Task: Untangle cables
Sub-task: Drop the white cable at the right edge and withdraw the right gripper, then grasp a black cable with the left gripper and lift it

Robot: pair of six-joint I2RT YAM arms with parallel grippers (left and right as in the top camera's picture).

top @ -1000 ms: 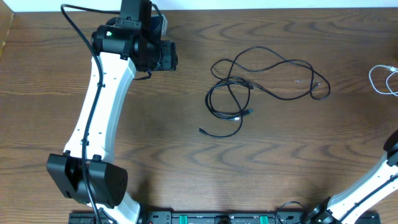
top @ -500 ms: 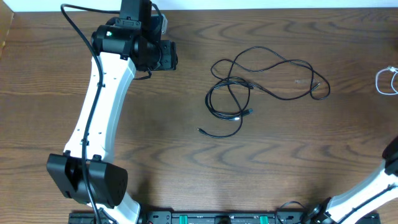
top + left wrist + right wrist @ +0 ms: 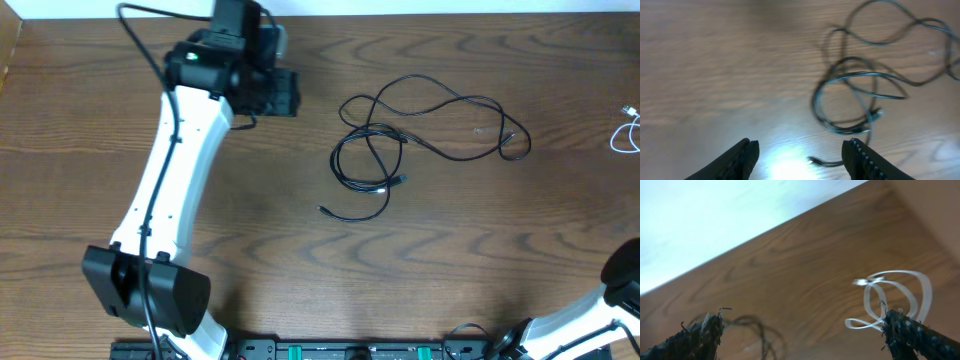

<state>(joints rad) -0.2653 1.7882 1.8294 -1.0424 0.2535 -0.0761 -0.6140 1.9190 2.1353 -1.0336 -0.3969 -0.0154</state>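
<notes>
Next, my left gripper picks up the black cables by the loop beside the coil, which leaves the plug ends free to untangle.
Black cables [image 3: 400, 140] lie in a loose tangle at the table's middle, with a coil [image 3: 850, 100] and a plug end [image 3: 815, 161] in the left wrist view. My left gripper [image 3: 800, 150] hovers open above the table left of that coil, nothing between its fingers. A white cable [image 3: 628, 135] lies looped at the right edge. In the right wrist view the white cable [image 3: 895, 300] rests on the wood just by the right fingertip [image 3: 905, 330]. My right gripper [image 3: 802, 330] stands wide open and holds nothing. A blurred black cable [image 3: 760, 330] shows low left.
The left arm [image 3: 170, 180] stretches from the front left base up to the far left of the table. The right arm [image 3: 610, 300] sits at the front right corner. The table's far edge [image 3: 765, 230] meets a pale background.
My right gripper has opened wide and its arm has drawn back. The white cable now lies further right, at the table's edge. The left arm has shifted slightly right.
</notes>
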